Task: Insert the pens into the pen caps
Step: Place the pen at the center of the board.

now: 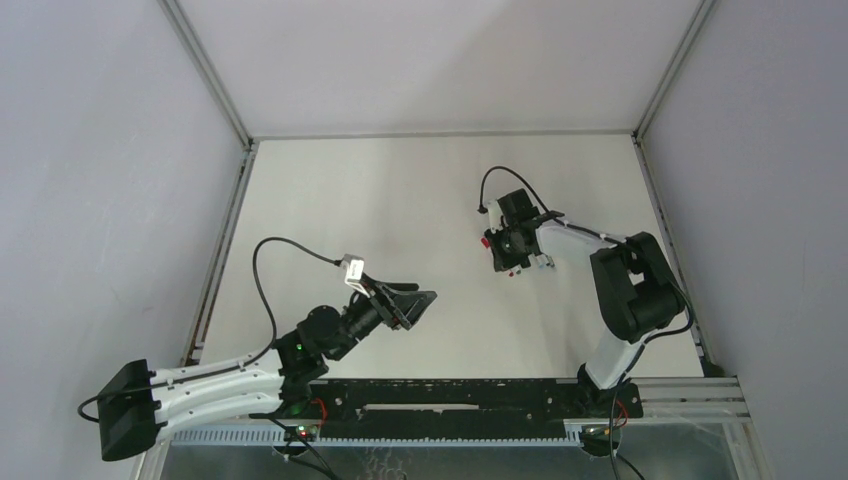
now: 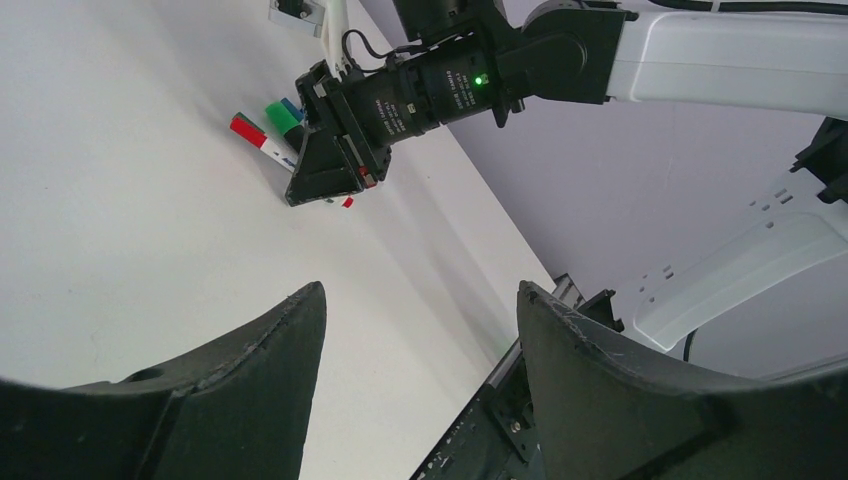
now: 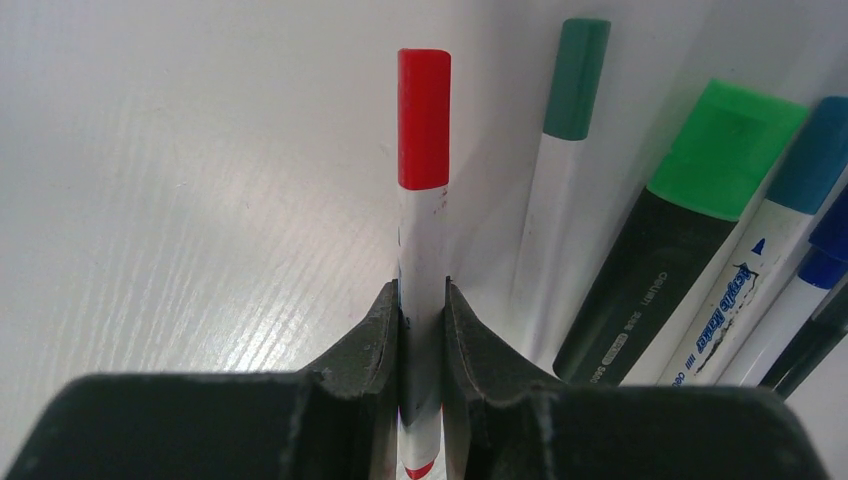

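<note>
The red-ended pen (image 3: 424, 120) is low over empty table beside the teal-ended pen and would land there, so the robot's right gripper should open now.
My right gripper (image 3: 423, 290) is shut on the white barrel of a red-ended pen (image 3: 424, 120) that lies low over the table. Right of it lie more pens: a white one with a teal end (image 3: 575, 80), a thick black one with a green end (image 3: 700, 200) and a white one with a blue end (image 3: 790, 190). In the left wrist view the right gripper (image 2: 330, 175) sits over this cluster, with the red pen (image 2: 250, 132) sticking out. My left gripper (image 2: 420, 300) is open and empty, above bare table, well left of the pens. I see no loose caps.
The white table (image 1: 400, 200) is walled by grey panels on the left, back and right. The pens and the right gripper (image 1: 508, 255) are right of centre; the left gripper (image 1: 418, 300) is near the middle front. A black rail (image 1: 450, 395) runs along the near edge.
</note>
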Tool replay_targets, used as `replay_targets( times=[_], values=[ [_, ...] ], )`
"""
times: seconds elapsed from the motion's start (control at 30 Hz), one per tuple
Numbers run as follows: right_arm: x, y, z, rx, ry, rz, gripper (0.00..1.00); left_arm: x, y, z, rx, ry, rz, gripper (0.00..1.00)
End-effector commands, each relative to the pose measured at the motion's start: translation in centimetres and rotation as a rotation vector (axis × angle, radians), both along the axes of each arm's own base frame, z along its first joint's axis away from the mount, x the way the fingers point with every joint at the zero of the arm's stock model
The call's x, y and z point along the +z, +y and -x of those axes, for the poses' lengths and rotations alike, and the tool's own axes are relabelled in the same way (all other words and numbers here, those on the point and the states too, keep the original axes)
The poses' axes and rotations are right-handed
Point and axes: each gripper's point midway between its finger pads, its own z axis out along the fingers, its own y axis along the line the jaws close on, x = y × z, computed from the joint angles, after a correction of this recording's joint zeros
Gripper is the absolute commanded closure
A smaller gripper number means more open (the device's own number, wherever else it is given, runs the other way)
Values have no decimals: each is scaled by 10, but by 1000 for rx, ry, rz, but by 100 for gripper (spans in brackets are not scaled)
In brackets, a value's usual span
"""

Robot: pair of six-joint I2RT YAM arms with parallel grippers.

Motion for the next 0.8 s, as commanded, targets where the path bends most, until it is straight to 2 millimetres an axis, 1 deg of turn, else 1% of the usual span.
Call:
replay_targets(
  times=[0.0, 0.13, 0.53, 0.77],
  values=[
    [6, -2, -7, -17, -10, 31, 81, 2, 3, -2, 15, -6, 24, 26],
    [7, -2, -7, -17, -10, 38, 76, 4, 3, -2, 13, -8, 26, 27],
    [11, -3, -9, -15, -17, 39, 74, 7, 0, -2, 8, -12, 26, 26],
    [11, -2, -9, -11, -14, 40, 68, 8, 0, -2, 7, -13, 24, 26]
  ],
)
